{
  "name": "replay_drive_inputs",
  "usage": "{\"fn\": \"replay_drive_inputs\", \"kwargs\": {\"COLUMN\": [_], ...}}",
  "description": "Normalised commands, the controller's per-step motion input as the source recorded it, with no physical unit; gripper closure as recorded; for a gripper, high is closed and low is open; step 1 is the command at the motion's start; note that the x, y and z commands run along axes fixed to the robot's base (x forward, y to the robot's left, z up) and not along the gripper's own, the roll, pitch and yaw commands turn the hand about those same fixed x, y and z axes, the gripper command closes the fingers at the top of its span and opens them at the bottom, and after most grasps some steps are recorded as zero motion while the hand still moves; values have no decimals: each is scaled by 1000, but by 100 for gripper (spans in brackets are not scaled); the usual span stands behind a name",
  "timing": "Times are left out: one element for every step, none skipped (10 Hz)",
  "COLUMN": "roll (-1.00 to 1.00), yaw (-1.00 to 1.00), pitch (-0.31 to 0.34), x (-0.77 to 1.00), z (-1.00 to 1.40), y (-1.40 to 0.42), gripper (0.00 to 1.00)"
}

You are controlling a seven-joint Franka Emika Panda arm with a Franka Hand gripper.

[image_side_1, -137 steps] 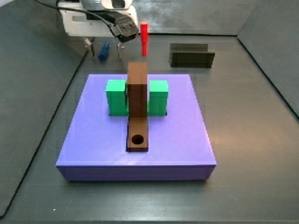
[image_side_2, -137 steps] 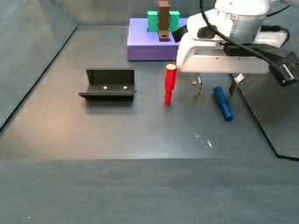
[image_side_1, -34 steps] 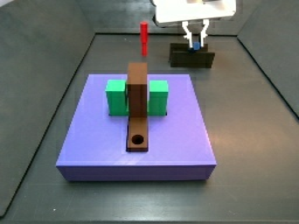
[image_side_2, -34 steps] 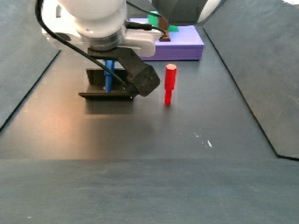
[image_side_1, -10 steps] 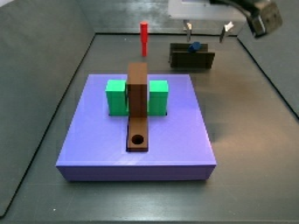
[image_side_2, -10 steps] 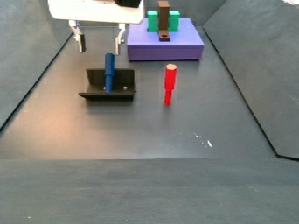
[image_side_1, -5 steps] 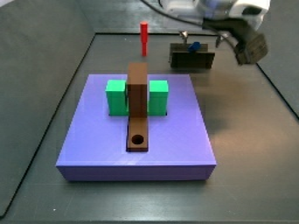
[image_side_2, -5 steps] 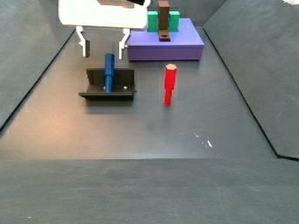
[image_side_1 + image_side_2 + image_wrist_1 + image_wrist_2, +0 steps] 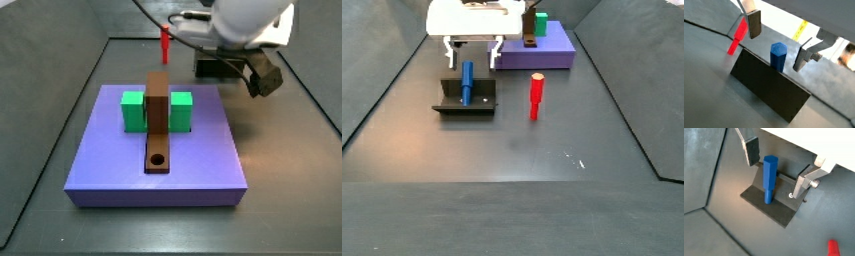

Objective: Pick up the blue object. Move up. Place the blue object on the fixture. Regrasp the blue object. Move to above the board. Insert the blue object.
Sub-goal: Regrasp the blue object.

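Note:
Next, my gripper grabs the blue peg by its thick upper part (image 9: 779,49), to leave the peg's lower end free to enter the board's hole.
The blue object (image 9: 466,83) is a short blue peg that stands in the slot of the dark fixture (image 9: 465,104), leaning a little. My gripper (image 9: 473,60) is open and hangs just above it, one finger on each side of the peg's top. Both wrist views show the peg (image 9: 778,55) (image 9: 769,177) between the spread fingers (image 9: 753,22) (image 9: 801,185), touching neither. The brown board (image 9: 158,118) with its round hole lies between two green blocks (image 9: 134,110) on the purple slab (image 9: 158,172). In that side view the arm hides the peg and part of the fixture (image 9: 211,68).
A thin red stick (image 9: 535,95) stands upright on the floor right of the fixture; it also shows in a side view (image 9: 166,42) behind the slab. Dark walls close the work area on the sides.
My open gripper has moved sideways and down, from beside the fixture to around the top of the peg. The peg still stands in the fixture, unheld.

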Motion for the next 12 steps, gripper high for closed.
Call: {"fn": "replay_drive_inputs", "kwargs": {"roll": [646,606,589,454,243,51,97,126,123,149,160,183], "yaw": [303,277,260,180,94,60,57,40,20,6,6,17], "pitch": [-97,-189,-231,-169,-83,-200,-200,-154,-117,-97,-94,-74], "x": [511,320,326,217,0,0,-26,0,186,209,243,263], "z": [0,-14,0,0,-11,-186,-269,-217,-6,0,0,-3], "y": [-77,-14,-37,-14,0,0,-46,-94,-97,-51,-23,0], "gripper": [0,0,0,0,0,0,0,0,0,0,0,0]}}
